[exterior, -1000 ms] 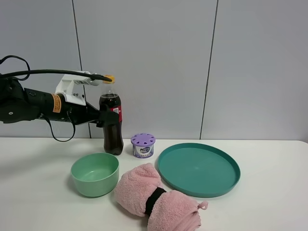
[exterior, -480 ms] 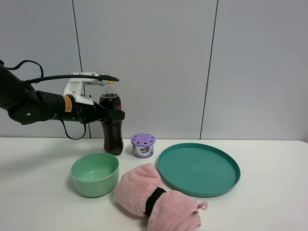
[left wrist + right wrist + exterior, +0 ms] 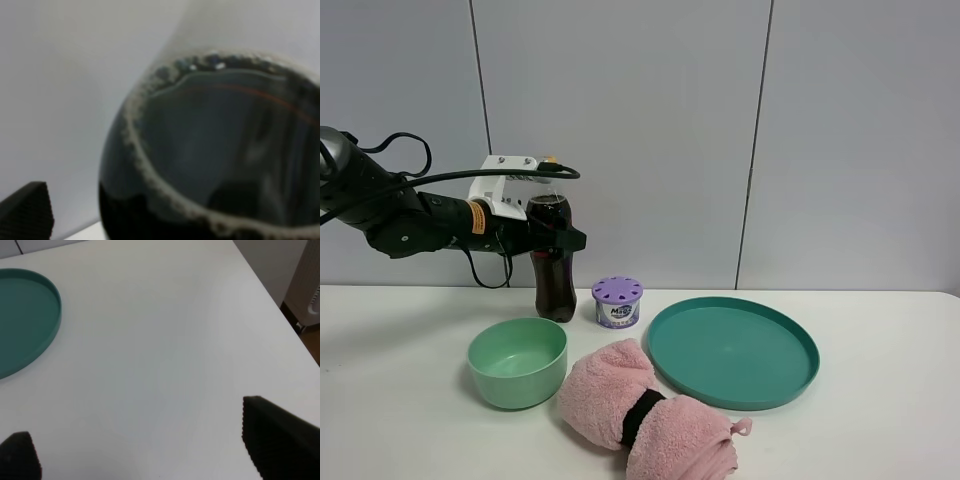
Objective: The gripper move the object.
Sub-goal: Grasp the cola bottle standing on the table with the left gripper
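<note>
I can close my left gripper now and it would catch the bottle, because its fingers reach around the cola bottle's dark upper body (image 3: 550,215) (image 3: 215,160).
The cola bottle (image 3: 555,275), dark with a red label and orange-yellow cap, stands upright on the white table at the back left. My left gripper (image 3: 566,238) reaches in from the left at label height, with its black jaws on either side of the bottle. In the left wrist view the bottle (image 3: 215,150) fills the frame, and one fingertip (image 3: 25,212) shows with a gap between it and the bottle, so the jaws look open. My right gripper (image 3: 147,450) is open and empty above bare table; it is out of the exterior high view.
A small purple-lidded tub (image 3: 618,302) stands just right of the bottle. A green bowl (image 3: 517,361) sits in front of it, with a rolled pink towel (image 3: 640,410) beside the bowl. A teal plate (image 3: 735,395) lies to the right, also seen in the right wrist view (image 3: 25,315). The grey wall is close behind the bottle.
My left arm has moved right, so its jaws went from beside the bottle to around its upper body. The bottle has not moved.
</note>
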You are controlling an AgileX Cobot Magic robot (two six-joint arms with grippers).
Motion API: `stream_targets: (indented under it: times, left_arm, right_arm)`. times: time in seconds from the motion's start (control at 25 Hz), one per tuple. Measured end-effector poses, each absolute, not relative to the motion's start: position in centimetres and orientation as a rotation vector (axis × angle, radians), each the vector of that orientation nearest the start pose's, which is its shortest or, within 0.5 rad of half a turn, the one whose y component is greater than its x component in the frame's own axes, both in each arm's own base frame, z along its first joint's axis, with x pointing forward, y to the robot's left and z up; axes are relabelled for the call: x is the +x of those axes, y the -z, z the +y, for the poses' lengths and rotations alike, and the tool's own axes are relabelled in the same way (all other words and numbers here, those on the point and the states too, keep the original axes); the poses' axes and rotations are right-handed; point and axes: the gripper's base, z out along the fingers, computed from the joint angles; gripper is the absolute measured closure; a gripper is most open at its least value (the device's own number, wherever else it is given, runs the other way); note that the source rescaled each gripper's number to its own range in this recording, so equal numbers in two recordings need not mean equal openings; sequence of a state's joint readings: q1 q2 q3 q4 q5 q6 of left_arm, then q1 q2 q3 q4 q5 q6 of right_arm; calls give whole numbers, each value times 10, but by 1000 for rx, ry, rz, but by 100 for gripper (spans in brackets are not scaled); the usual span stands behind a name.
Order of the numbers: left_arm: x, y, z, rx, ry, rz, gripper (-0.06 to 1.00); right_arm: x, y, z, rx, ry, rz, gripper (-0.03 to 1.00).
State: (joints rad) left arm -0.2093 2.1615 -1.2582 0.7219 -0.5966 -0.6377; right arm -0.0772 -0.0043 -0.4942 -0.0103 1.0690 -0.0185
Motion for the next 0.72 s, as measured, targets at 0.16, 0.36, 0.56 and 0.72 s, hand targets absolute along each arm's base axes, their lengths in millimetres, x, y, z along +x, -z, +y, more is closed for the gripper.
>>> stream_targets:
  times: [0.16,0.36,0.56,0.72]
  left_arm:
    - [443,-140,-129,449,509,1862,-6]
    - [445,-139,-130,429,506,1857,-6]
    - [445,-138,-131,432,502,1854,-6]
    - [445,-138,-131,432,502,1855,23]
  right_arm:
    - [-5,-275,0,61,72,2054,-3]
    - [-5,-275,0,61,72,2054,-3]
    - [-5,-275,0,61,72,2054,-3]
    - [-5,-275,0,61,72,2054,-3]
